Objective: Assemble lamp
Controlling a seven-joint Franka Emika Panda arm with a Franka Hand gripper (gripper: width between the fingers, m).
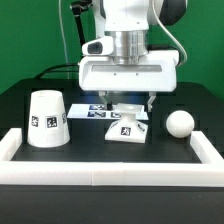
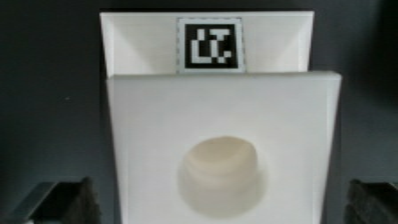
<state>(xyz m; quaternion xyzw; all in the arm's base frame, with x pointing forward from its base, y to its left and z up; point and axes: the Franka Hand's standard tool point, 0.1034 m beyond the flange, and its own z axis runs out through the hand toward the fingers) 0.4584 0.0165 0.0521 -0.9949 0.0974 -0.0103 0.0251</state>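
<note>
My gripper is open with its fingers reaching down on either side of the lamp base's upper block, so it needs to close now. Closing now would hold the lamp base.
The small blocky white lamp base [image 1: 127, 129] lies on the black table in the middle, a tag on its front. My gripper [image 1: 131, 104] hangs just above it, open and empty, one finger to each side. In the wrist view the base [image 2: 214, 110] fills the picture, with a tag at one end and an oval socket hole [image 2: 222, 175]. The dark fingertips [image 2: 54, 202] stand apart from its two sides. The cone shade [image 1: 46, 120] stands at the exterior view's left. The ball-topped bulb [image 1: 180, 123] lies at the right.
The marker board [image 1: 98, 112] lies flat behind the base, partly hidden by my gripper. A low white wall [image 1: 110, 170] runs along the table's front and both sides. A green backdrop stands behind.
</note>
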